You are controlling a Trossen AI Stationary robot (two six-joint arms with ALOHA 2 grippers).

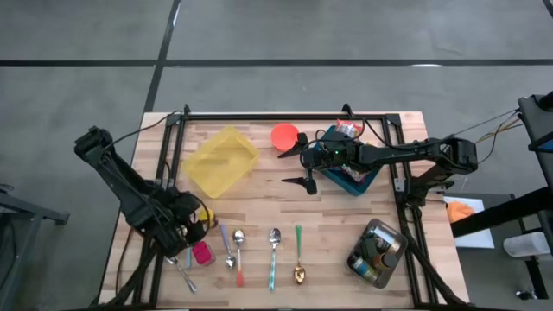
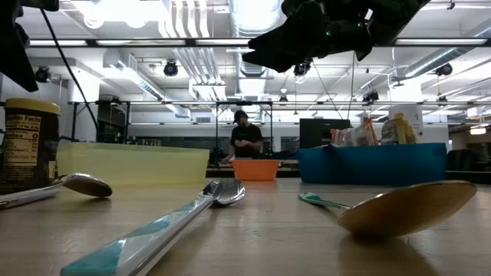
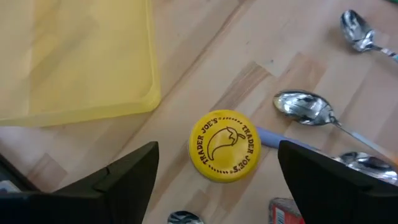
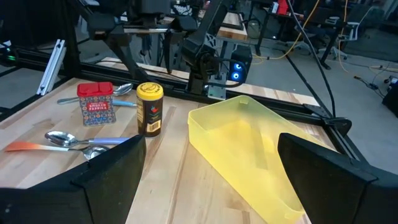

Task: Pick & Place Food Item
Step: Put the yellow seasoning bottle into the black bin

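Observation:
I would miss the yellow lid (image 1: 204, 214) (image 3: 224, 146) if I closed now, because my fingers stop above it, so my left gripper needs to lower first and then close on it.
A small spice jar with a yellow printed lid (image 3: 224, 146) stands upright on the wooden table, near its left front. My left gripper (image 3: 217, 180) hangs above it, slanting down and open, one finger on each side of the lid and clear of it. From the right wrist view the jar (image 4: 149, 109) shows its dark body beside a red tin (image 4: 95, 104). My right gripper (image 1: 298, 161) is open and empty above the table's middle, just left of a blue bin (image 1: 350, 171) holding packaged food. A yellow plastic container (image 1: 220, 160) lies at the far left.
Several spoons (image 1: 273, 246) lie in a row along the near edge. A red bowl (image 1: 283, 136) sits at the back, and a rectangular container of items (image 1: 378, 252) at the near right. A person (image 2: 245, 138) stands in the room behind the table.

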